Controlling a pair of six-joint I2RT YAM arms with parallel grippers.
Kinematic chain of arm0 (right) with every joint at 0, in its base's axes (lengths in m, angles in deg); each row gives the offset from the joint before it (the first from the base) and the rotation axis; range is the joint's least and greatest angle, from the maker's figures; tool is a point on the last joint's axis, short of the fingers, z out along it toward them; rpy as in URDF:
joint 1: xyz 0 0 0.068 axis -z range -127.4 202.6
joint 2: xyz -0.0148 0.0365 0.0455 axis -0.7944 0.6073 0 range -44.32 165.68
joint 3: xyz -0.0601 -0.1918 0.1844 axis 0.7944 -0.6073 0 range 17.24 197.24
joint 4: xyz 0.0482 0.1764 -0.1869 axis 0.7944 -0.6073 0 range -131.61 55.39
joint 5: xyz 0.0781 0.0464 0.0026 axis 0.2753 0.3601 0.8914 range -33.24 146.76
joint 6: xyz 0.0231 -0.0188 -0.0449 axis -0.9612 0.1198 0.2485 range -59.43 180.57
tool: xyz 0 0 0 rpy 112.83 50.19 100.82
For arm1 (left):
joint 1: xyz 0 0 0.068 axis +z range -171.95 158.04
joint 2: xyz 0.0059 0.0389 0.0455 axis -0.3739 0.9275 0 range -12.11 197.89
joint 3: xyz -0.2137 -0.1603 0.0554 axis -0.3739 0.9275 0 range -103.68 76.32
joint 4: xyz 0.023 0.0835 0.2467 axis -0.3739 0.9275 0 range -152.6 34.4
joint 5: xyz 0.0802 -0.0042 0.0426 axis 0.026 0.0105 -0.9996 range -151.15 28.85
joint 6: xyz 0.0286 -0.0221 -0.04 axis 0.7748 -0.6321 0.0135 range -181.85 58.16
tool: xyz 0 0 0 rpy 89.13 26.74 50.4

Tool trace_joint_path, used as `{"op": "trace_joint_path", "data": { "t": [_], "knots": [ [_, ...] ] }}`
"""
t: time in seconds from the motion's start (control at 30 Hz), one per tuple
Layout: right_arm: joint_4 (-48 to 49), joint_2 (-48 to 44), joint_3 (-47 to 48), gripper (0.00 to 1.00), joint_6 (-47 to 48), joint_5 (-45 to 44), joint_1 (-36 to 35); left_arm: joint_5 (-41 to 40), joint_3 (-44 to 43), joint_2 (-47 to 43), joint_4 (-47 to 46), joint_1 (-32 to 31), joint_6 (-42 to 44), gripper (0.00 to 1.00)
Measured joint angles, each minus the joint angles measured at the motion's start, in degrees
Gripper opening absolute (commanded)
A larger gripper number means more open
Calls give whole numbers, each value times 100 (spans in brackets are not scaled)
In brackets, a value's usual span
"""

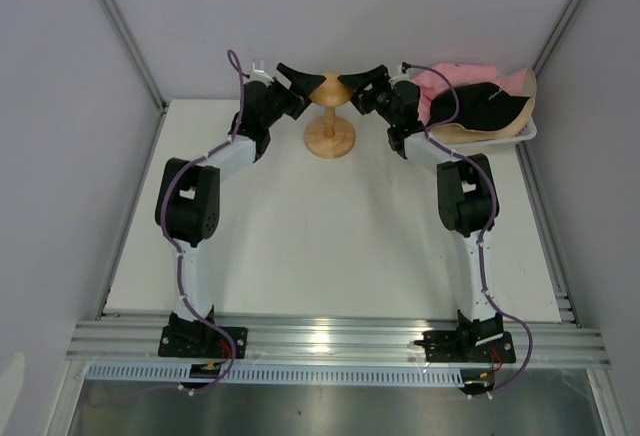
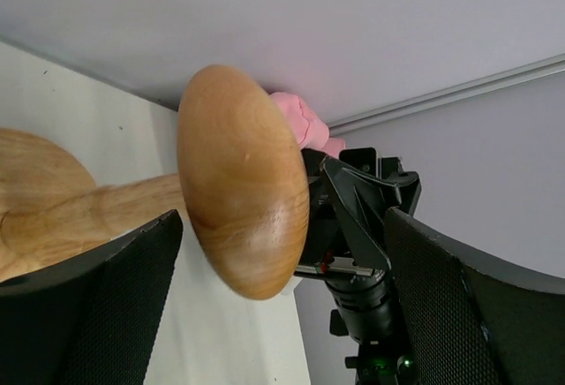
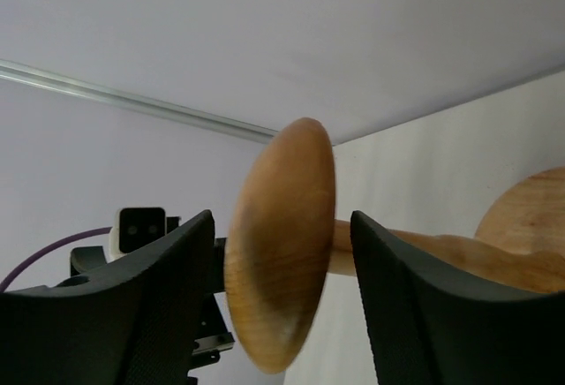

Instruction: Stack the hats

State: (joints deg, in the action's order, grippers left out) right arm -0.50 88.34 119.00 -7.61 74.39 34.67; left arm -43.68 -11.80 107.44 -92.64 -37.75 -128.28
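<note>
The stand is upright but too near the far edge of the table for stacking the hats, so my left gripper needs to grab the wooden stand's cap edge (image 1: pixel 317 91) (image 2: pixel 245 203) opposite my right gripper before both arms pull it closer.
The hats lie piled in a white basket (image 1: pixel 529 132) at the back right: a pink hat (image 1: pixel 455 77), a black hat (image 1: pixel 492 107) and a beige hat (image 1: pixel 466 134) under them. A bit of the pink hat (image 2: pixel 297 117) shows behind the stand in the left wrist view. My left gripper (image 1: pixel 298 80) (image 2: pixel 282 226) is open, its fingers on either side of the wooden stand's cap (image 2: pixel 243 182) without touching it. My right gripper (image 1: pixel 368 80) (image 3: pixel 282 222) faces it from the other side, open, with the cap (image 3: pixel 282 252) between its fingers and gaps on both sides.
The wooden mushroom-shaped stand (image 1: pixel 330 134) is upright at the back middle of the white table (image 1: pixel 330 236), bare of hats. Grey walls close in the back and both sides. Each wrist view shows the opposite arm just beyond the cap.
</note>
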Motion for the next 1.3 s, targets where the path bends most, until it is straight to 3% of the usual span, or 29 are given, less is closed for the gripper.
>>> {"op": "trace_joint_path", "data": {
  "t": [0.17,0.27,0.37,0.4,0.57,0.83,1.3],
  "knots": [
    [-13,20,164,48,-35,33,-15,94,-393,245,-72,9,-120,93],
    [63,118,181,38,-111,52,-11,125,-431,317,-98,24,-186,82],
    [81,127,190,29,-258,90,-15,127,-433,348,-37,35,-225,63],
    [83,127,190,26,-262,94,-15,140,-433,365,-20,46,-227,52],
    [70,127,186,15,-282,120,-9,197,-426,389,186,72,-240,24],
    [350,-374,-647,11,-463,153,7,385,-70,-72,426,24,-98,20],
    [-389,-2944,-2983,6,72,-389,-538,138,2343,-2514,485,-380,-103,21]
  ]
}}
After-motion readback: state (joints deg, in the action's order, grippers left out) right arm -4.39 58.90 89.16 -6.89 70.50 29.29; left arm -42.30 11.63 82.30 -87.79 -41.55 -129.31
